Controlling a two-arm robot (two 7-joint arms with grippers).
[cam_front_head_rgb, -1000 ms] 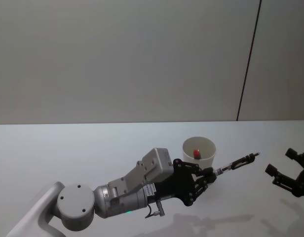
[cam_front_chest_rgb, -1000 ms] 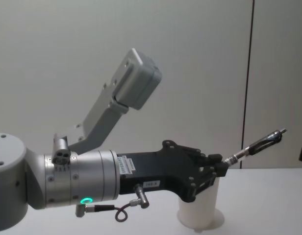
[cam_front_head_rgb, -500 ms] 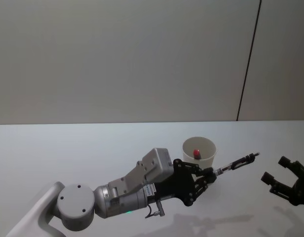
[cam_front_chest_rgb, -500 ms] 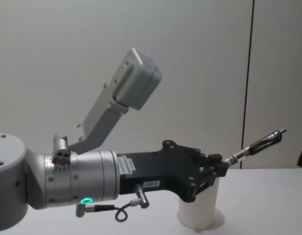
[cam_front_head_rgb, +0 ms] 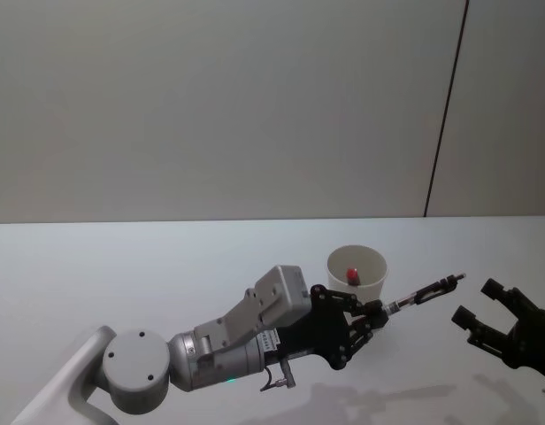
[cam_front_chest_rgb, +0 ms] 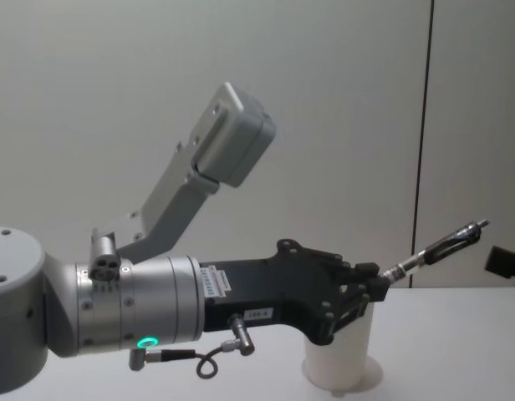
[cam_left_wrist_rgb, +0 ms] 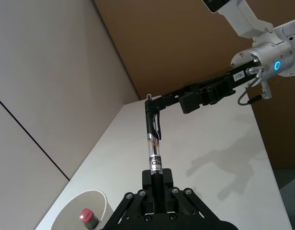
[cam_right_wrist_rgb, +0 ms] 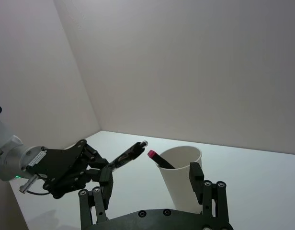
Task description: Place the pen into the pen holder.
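My right gripper grabs the pen by its clip end [cam_front_chest_rgb: 454, 243] [cam_front_head_rgb: 444, 285] next, which sticks out free. My left gripper's fingers cover the pen's lower end.
My left gripper [cam_front_head_rgb: 377, 313] is shut on the lower end of the pen [cam_front_head_rgb: 425, 293], a slim clear and black pen held in the air, slanting up and to the right. Just behind the gripper stands the pen holder [cam_front_head_rgb: 372, 285], a white paper cup with a red-capped item [cam_front_head_rgb: 351, 272] inside. My right gripper [cam_front_head_rgb: 477, 301] hovers open to the right of the pen's free tip, apart from it. In the left wrist view the pen [cam_left_wrist_rgb: 152, 139] points toward the right gripper [cam_left_wrist_rgb: 159, 102]. In the right wrist view the pen [cam_right_wrist_rgb: 128, 154] lies left of the cup [cam_right_wrist_rgb: 183, 184].
The white table [cam_front_head_rgb: 122, 274] stretches to a grey wall behind. My left arm's grey forearm [cam_front_head_rgb: 219, 345] lies low across the front middle. In the chest view the cup [cam_front_chest_rgb: 345, 359] stands partly behind the left gripper [cam_front_chest_rgb: 370, 288].
My right gripper has moved left, closer to the pen's free tip. The left gripper, pen and cup have stayed where they were.
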